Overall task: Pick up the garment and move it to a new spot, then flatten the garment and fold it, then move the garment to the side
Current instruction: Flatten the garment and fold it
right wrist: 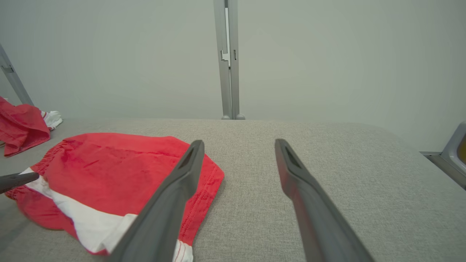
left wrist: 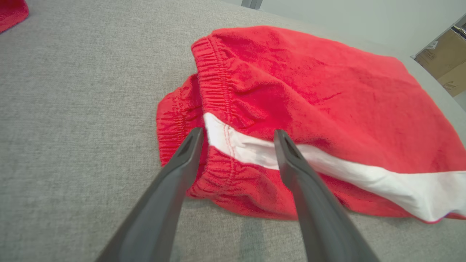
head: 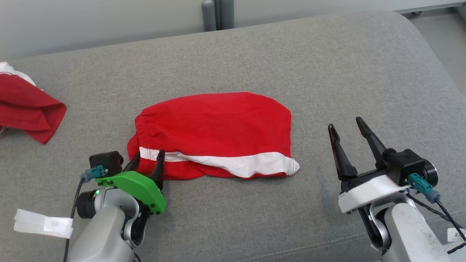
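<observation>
I should next use my left gripper to grab the gathered waistband at the white stripe's end [head: 146, 153], so that I can flatten the folded red shorts [head: 222, 124].
The garment [head: 214, 131] is a pair of red shorts with a white stripe, lying folded on the grey cushion. Its elastic waistband [left wrist: 214, 94] faces left. My left gripper [head: 148, 157] stands open at the waistband's near corner, fingertips [left wrist: 196, 136] straddling the white stripe's end; I cannot tell whether they touch the cloth. My right gripper [head: 347, 125] is open over bare cushion to the right of the garment [right wrist: 120, 171], holding nothing.
Another red cloth with a white piece [head: 25, 105] lies at the cushion's far left edge. The grey cushion [head: 327, 72] ends at a wall behind and rounds off at the right. Cardboard boxes [left wrist: 442, 62] stand beyond it.
</observation>
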